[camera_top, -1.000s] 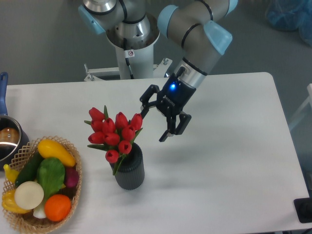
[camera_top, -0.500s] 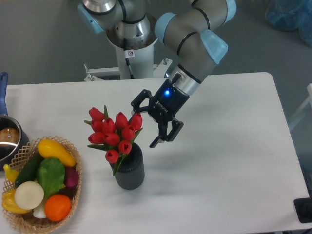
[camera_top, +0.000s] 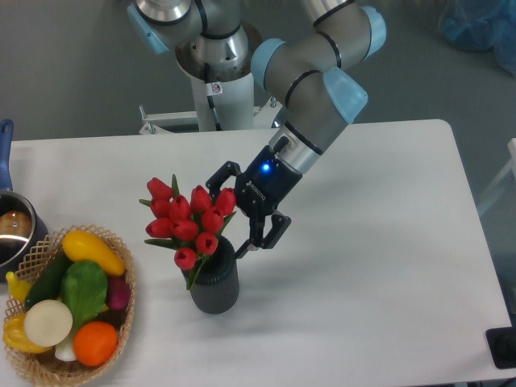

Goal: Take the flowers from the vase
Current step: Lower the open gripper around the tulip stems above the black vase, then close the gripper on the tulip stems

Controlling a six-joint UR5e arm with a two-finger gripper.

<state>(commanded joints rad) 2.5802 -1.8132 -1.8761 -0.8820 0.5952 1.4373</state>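
The gripper grabs the flowers [camera_top: 187,219] just below the red buds next, to pick them out of the vase [camera_top: 214,280].
The flowers [camera_top: 187,219], a bunch of red tulip buds with green leaves, stand in the vase [camera_top: 214,280], a short dark grey ribbed cylinder at the table's left centre. Their stems are hidden inside it. My gripper [camera_top: 228,214] is open, right beside the bunch on its right. One fingertip lies by the upper right bud and the other just above the vase's rim on the right. Nothing is held between the fingers.
A wicker basket [camera_top: 119,322] of vegetables sits at the lower left corner. A metal pot [camera_top: 14,234] with a blue handle is at the left edge. The arm's base [camera_top: 218,89] stands behind the table.
The gripper has moved left and down, from well right of the bunch to right against the right-hand buds and the vase's rim. It stays open. Flowers and vase have not moved.
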